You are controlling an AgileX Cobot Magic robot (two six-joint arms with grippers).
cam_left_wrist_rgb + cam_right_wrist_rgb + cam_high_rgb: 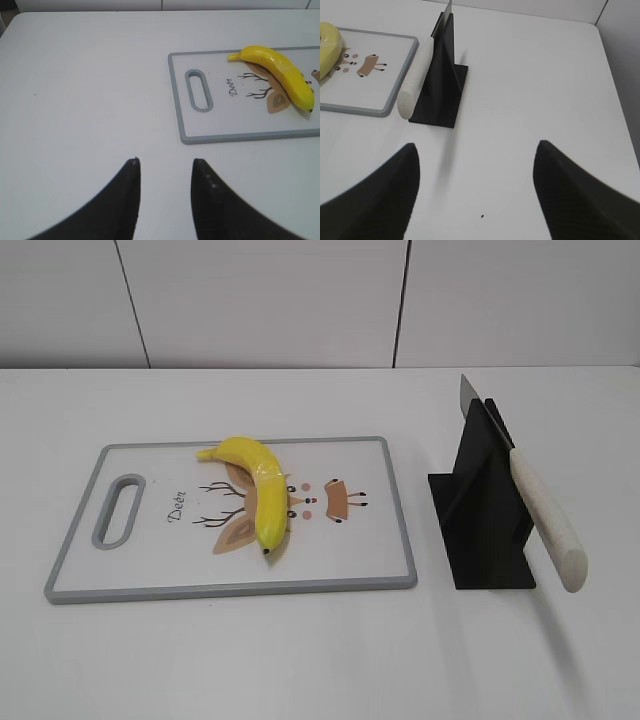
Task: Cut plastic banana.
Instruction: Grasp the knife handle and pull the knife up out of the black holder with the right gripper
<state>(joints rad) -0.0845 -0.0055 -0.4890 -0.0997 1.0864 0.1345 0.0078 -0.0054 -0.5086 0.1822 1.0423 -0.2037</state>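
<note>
Next, my right gripper grabs the knife by its cream handle (548, 523) (416, 78) to cut the banana, since the black stand surrounds most of the blade.
The plastic banana (258, 490) is glossy yellow and curved. It lies across the middle of a white cutting board (150, 575) with a grey rim, and also shows in the left wrist view (280, 75). A knife with a cream handle (548, 523) rests slanted in a black stand (480, 510); both show in the right wrist view, the knife (415, 85) in the stand (442, 85). My left gripper (165, 162) is open and empty over bare table, near and left of the board. My right gripper (476, 147) is open wide and empty, near and right of the stand. Neither arm shows in the exterior view.
The board has a handle slot (120, 510) at its left end and a deer drawing under the banana. The white table (320, 650) ends at a pale wall at the back. The table's right edge (615, 100) shows in the right wrist view.
</note>
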